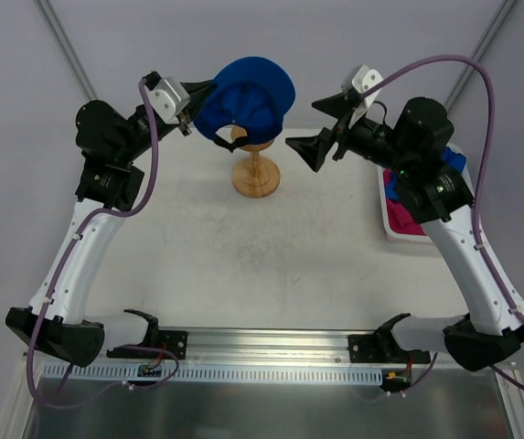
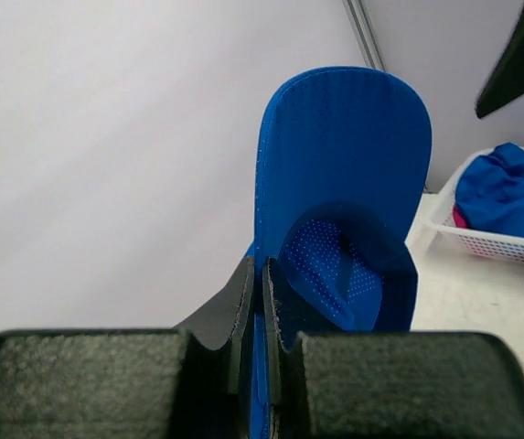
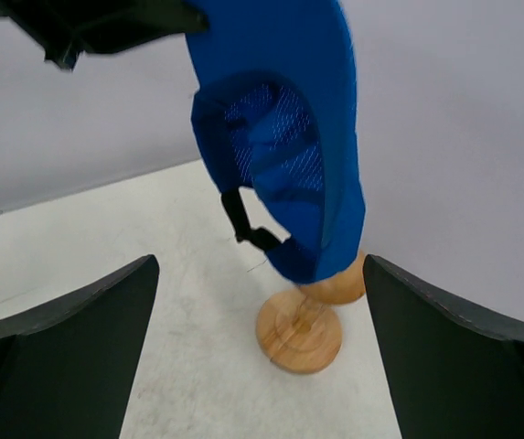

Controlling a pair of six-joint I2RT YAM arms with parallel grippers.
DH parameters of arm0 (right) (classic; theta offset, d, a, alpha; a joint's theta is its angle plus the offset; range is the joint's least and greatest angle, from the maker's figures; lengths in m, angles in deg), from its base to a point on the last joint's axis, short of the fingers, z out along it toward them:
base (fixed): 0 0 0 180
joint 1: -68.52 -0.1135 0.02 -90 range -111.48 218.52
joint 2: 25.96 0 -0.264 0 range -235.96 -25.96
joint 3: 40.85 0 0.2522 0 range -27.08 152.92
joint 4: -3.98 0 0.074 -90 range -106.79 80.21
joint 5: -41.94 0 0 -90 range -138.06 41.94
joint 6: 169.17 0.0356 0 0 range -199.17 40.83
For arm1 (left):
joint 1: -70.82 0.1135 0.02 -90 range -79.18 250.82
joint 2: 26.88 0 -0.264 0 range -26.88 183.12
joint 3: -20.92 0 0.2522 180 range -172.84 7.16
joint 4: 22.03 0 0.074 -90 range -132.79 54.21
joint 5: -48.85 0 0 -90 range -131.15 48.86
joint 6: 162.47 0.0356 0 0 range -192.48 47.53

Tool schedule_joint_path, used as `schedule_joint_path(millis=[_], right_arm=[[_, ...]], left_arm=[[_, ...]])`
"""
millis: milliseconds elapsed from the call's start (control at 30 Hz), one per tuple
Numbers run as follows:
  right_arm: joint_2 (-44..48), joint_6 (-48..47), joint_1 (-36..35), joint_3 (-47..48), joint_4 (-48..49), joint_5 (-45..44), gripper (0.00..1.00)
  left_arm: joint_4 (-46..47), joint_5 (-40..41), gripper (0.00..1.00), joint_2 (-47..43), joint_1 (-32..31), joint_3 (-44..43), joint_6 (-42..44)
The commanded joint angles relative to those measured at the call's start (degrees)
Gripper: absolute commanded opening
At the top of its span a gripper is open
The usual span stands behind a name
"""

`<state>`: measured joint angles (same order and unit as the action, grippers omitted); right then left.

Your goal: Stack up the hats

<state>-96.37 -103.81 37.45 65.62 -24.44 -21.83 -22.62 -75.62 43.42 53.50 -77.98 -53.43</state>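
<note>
The cap still has to cover the stand. My right gripper next needs to grab the cap's brim edge (image 1: 289,102) (image 3: 348,240) opposite the left gripper, and this leaves the cap's opening free.
My left gripper (image 1: 205,95) is shut on the rim of a royal blue cap (image 1: 248,91) and holds it in the air over a wooden hat stand (image 1: 256,172). In the left wrist view the jaws (image 2: 260,274) pinch the cap's edge, and the cap (image 2: 344,174) hangs brim up. My right gripper (image 1: 322,126) is open and empty, just right of the cap. In the right wrist view its fingers (image 3: 260,274) stand wide apart, with the cap (image 3: 280,119) and the stand (image 3: 300,331) ahead. Pink fabric (image 1: 399,215) and blue fabric (image 2: 508,192) lie in the tray.
A white mesh tray (image 1: 391,227) sits at the table's right edge, partly under my right arm; it also shows in the left wrist view (image 2: 495,245). The stand's round base rests on the table at the back middle. Grey walls close the back.
</note>
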Motion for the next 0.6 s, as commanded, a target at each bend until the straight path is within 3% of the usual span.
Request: schedule_joint_path(millis=[0,200,367,567], right_arm=[[-4.5,1.0,1.0,8.9,5.1,2.1,1.00],[-15.1,2.1,4.5,18.8,8.0,0.9,0.99],[-25.3,7.8,8.8,27.3,13.0,6.7,0.99],[-32.3,6.8,9.5,34.7,14.2,13.1,0.58]], left_arm=[[10.1,-2.5,0.00,0.6,-0.7,-3.6,3.1],[17.2,-5.2,0.00,3.8,-0.7,-4.2,4.1],[23.6,-7.8,0.00,6.9,-0.8,-3.4,5.6],[24.6,-8.9,0.00,10.2,-0.9,-4.7,5.0]])
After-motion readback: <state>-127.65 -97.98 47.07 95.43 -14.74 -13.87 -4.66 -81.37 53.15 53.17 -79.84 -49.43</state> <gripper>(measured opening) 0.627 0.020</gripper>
